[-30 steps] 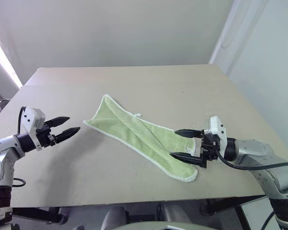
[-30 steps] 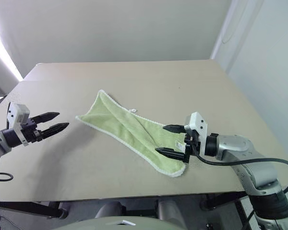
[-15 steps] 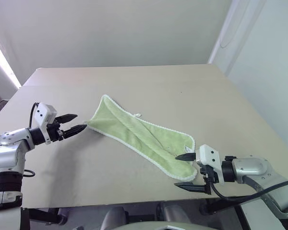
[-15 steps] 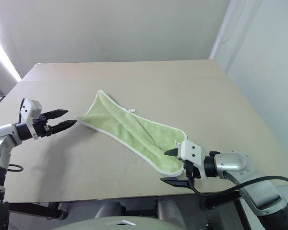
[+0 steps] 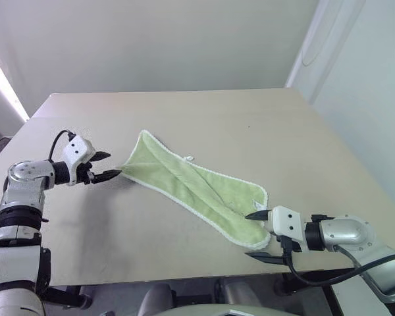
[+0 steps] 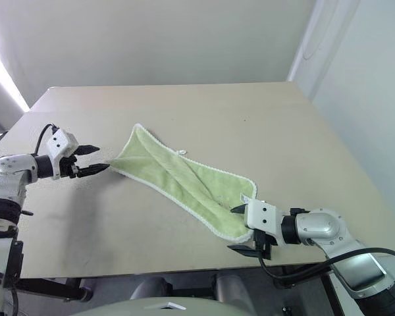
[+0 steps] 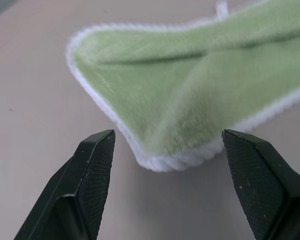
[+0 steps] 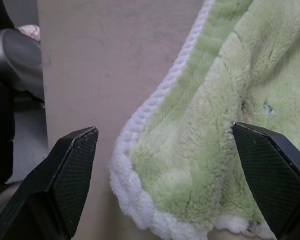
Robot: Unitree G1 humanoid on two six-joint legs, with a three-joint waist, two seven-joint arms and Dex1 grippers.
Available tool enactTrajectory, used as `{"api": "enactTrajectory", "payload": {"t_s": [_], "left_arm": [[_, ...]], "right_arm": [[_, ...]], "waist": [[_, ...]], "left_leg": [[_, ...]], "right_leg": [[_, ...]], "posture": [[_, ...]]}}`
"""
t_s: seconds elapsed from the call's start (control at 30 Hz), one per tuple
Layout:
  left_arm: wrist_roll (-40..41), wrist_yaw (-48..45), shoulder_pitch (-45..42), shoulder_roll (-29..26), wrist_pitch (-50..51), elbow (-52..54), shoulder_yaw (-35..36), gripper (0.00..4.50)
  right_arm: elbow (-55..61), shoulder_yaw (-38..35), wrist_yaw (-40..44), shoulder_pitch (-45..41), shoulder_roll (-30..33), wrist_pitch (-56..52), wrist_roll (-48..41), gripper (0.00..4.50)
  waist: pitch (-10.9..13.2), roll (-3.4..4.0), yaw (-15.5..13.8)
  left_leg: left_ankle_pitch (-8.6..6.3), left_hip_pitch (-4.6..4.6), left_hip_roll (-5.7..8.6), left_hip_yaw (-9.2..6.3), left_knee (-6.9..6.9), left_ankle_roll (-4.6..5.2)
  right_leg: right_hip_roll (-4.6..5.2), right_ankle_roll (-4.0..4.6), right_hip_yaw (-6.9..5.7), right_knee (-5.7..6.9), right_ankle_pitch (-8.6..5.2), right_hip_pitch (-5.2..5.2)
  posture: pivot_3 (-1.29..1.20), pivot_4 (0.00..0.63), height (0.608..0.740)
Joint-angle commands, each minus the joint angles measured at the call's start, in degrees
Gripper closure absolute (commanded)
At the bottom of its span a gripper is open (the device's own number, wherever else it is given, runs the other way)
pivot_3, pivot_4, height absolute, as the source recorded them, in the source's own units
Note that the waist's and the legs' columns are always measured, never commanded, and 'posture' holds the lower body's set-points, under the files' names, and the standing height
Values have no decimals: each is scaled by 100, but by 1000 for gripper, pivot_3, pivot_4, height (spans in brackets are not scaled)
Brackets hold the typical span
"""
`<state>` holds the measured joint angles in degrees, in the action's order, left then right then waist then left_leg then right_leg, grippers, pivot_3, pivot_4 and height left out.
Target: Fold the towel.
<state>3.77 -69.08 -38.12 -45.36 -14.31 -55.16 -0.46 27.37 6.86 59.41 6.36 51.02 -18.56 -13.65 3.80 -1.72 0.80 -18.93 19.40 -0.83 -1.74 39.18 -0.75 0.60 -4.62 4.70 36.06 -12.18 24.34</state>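
Note:
My left gripper's fingers barely reach the towel's corner [image 5: 130,168], above the table, so it is too early to close. The left gripper lowers and advances, then closes on the towel.
The light green towel [image 5: 191,184] with white trim lies loosely folded in a long diagonal strip on the beige table [image 5: 250,118], its small white loop [image 5: 190,158] on the far edge. My left gripper [image 5: 114,164] is open just off the towel's left corner [image 7: 165,155], which sits between the two fingers without touching them. My right gripper [image 5: 248,236] is open at the towel's near right corner [image 8: 140,200], one finger above it and one over the bare tabletop near the table's front edge. Neither gripper holds anything.
The table's front edge [image 5: 184,276] runs just below the right gripper. A white wall stands behind the table and another close on the right. Bare tabletop stretches beyond the towel towards the far side.
My left gripper has moved right and forward up to the towel's left corner. My right gripper has dropped from over the towel's near end to the table's front edge.

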Motion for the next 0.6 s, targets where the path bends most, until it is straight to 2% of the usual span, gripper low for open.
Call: {"api": "enactTrajectory", "payload": {"t_s": [0.03,0.23,0.4,0.53,0.6], "left_arm": [[-362,-76,-486,54,-444,-528,-217,879],[-853,480,-1168,379,-568,-1400,-433,879],[-1232,585,-1359,601,-543,-1698,-681,879],[-1439,544,-1407,702,-513,-1781,-827,1766],[-1512,559,-1409,704,-516,-1804,-861,2529]], "right_arm": [[273,-137,-53,1,31,6,-40,20],[403,-169,-200,122,9,-114,-25,20],[522,-195,-317,206,-2,-211,-38,20],[555,-266,-372,244,38,-272,-49,0],[548,-284,-404,252,44,-278,-30,0]], "waist": [[0,-1,0],[-4,-8,-8],[-5,-9,12],[-4,-11,16],[-4,-11,10]], "left_leg": [[0,0,0,0,0,0],[0,1,1,-2,1,0],[0,2,2,-1,1,0],[0,0,1,-1,1,0],[0,-1,1,-1,1,0]], "right_leg": [[0,0,0,0,0,0],[0,-1,0,1,0,-1],[0,-2,1,0,1,-1],[-2,-2,2,3,1,-1],[-2,-2,1,3,1,-1]], "posture": [[0,0,712],[0,0,712],[0,0,712],[0,0,712],[0,0,712]]}}
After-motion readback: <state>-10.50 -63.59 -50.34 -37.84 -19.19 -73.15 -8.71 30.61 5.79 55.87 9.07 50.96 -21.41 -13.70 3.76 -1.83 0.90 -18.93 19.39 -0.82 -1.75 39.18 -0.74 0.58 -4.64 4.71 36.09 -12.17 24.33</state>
